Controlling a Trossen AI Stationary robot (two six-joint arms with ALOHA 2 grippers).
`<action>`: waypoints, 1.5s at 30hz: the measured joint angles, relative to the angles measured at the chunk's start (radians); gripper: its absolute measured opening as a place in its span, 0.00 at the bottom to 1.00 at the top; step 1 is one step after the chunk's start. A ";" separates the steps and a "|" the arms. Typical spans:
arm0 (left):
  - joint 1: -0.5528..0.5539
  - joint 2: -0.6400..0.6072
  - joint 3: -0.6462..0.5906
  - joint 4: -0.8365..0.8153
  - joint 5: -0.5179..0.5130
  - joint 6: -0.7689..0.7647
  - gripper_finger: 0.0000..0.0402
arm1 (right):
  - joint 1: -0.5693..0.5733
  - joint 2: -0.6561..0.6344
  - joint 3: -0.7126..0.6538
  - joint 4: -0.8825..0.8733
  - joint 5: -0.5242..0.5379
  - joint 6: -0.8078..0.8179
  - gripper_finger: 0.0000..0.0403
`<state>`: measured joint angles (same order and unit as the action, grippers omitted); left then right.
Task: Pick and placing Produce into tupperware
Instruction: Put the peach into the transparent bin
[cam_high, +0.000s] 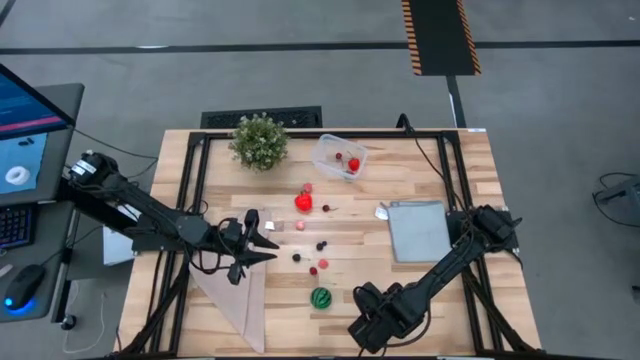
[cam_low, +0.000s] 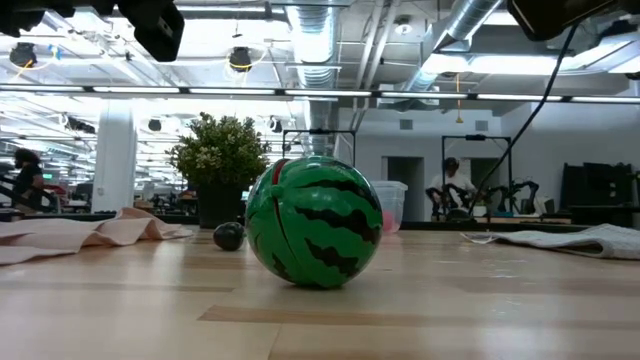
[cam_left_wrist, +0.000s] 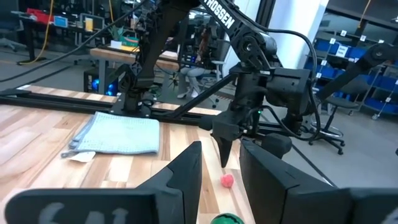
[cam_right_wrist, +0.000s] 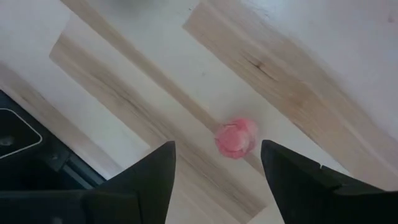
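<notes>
The pink piece should go in the clear tupperware (cam_high: 340, 157) with the other produce, so my right gripper should next grab it by its rounded sides.
The clear tupperware (cam_high: 340, 157) stands at the far middle of the table with red pieces in it. On the table lie a larger red fruit (cam_high: 303, 203), several small pink, red and dark pieces (cam_high: 321, 245) and the green striped ball (cam_high: 321, 297), which takes up the middle of the low view (cam_low: 313, 222). My right gripper (cam_high: 368, 318) is open near the front edge and points down. A pink piece (cam_right_wrist: 236, 138) lies on the wood below, between its fingers (cam_right_wrist: 217, 146). My left gripper (cam_high: 268, 243) is open and empty left of the pieces, pointing toward the right arm (cam_left_wrist: 221, 146).
A bushy potted plant (cam_high: 259, 140) stands at the far left. A grey-blue sheet (cam_high: 420, 230) lies on the right. A pink cloth (cam_high: 235, 295) lies at the near left under the left arm. A dark piece (cam_low: 229, 236) lies beside the ball.
</notes>
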<state>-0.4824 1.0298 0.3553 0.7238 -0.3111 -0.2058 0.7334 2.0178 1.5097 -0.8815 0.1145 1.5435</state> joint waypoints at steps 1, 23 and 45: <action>0.000 0.000 0.000 0.000 0.000 0.000 0.24 | 0.000 0.000 0.000 0.000 0.003 0.003 0.65; 0.000 0.004 0.000 -0.011 -0.010 -0.002 0.24 | 0.017 0.068 0.000 0.022 0.011 0.033 0.65; 0.000 0.005 0.000 -0.014 -0.016 -0.006 0.24 | 0.026 0.085 0.000 0.052 -0.019 0.062 0.62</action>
<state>-0.4820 1.0344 0.3557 0.7094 -0.3267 -0.2121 0.7597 2.1025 1.5097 -0.8291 0.0953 1.6054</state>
